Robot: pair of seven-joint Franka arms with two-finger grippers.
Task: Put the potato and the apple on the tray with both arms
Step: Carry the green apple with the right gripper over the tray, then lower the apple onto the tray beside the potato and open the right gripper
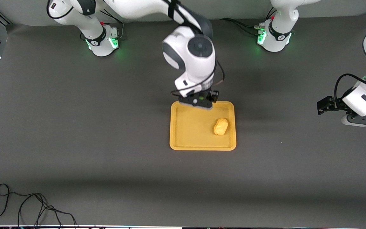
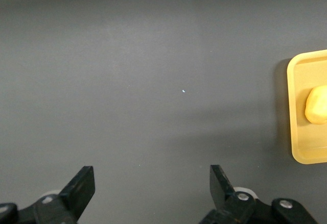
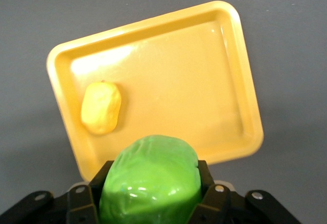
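My right gripper still holds and needs to be lower before it releases. The lime-green apple hangs high above the tray's near rim in the right wrist view.
The yellow-orange tray lies at the table's middle with the yellow-tan potato in it, toward the left arm's end. My right gripper hangs over the tray's rim on the robots' side. In the right wrist view it is shut on the lime-green apple, above the tray and potato. The apple is hidden in the front view. My left gripper waits over bare table at the left arm's end, open and empty. Its wrist view shows the tray's edge and the potato.
The table is covered by a dark grey mat. Loose black cables lie at the edge nearest the front camera, toward the right arm's end. The two arm bases stand along the robots' edge.
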